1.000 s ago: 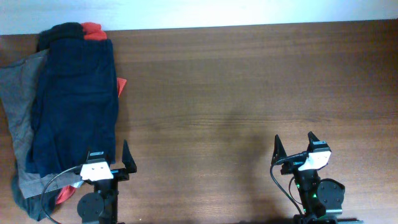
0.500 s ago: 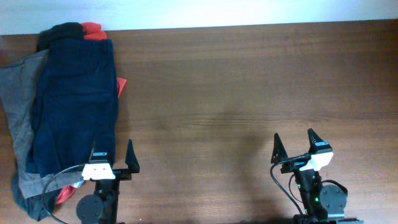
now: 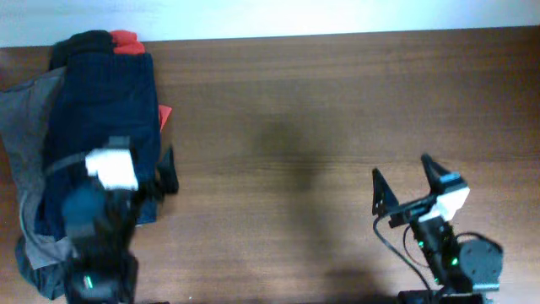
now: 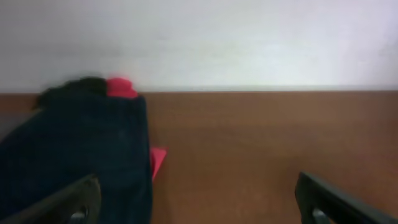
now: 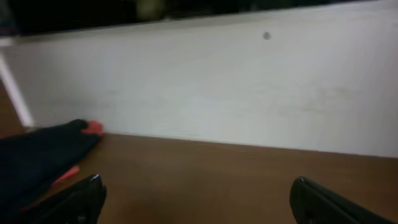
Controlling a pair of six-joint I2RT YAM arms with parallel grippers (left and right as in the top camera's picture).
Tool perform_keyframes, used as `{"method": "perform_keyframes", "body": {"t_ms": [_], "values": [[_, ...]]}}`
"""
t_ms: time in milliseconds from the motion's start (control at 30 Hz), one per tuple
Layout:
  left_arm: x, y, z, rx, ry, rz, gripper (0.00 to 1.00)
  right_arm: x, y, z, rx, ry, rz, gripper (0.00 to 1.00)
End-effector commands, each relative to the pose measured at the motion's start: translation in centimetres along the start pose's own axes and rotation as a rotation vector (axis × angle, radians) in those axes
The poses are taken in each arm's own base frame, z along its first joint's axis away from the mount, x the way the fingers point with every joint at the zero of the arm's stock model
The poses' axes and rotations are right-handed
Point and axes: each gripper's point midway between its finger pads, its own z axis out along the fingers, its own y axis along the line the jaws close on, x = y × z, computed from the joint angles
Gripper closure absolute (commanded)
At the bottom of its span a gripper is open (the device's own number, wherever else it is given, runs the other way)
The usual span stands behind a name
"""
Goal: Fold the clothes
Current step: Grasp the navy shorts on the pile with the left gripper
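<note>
I need to grab the shorts' edge that faces the empty table with my left gripper next, to pull the navy-blue shorts (image 3: 105,110) off the pile for folding.
Dark navy-blue shorts (image 3: 105,110) lie on top of a pile at the table's left end, also in the left wrist view (image 4: 81,149) and the right wrist view (image 5: 37,162). Grey shorts (image 3: 25,143) stick out on the pile's left. A red-orange top (image 3: 125,38) (image 3: 164,114) peeks out at the far end and beside the navy shorts. A black garment (image 3: 80,44) sits at the far left corner. My left gripper (image 3: 139,165) is open above the navy shorts' right edge, empty. My right gripper (image 3: 403,179) is open and empty above bare table at the right.
The brown wooden table (image 3: 321,110) runs to a white wall (image 4: 249,43) at its far edge. The pile lies on the table, with some of the table showing to its left.
My left arm has moved forward from the front edge and now hovers over the navy shorts. My right arm has moved a little forward and turned slightly.
</note>
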Motion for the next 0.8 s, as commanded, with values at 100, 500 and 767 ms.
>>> {"method": "perform_keyframes", "body": {"t_ms": [100,500,767], "values": [[-2.3,0.3,7.2,0.067,0.361,0.026,0.01,-3.4,0.7,5.9,-0.131,0.254,0.033,0.01],[1.8,2.7,18.2,0.081,0.690,-0.005,0.01,5.3,-0.5,17.5,-0.323,0.808,0.356,0.01],[11.7,8.6,23.7,-0.211,0.860,-0.021,0.18,9.5,-0.9,17.7,-0.322,0.915,0.394,0.01]]}}
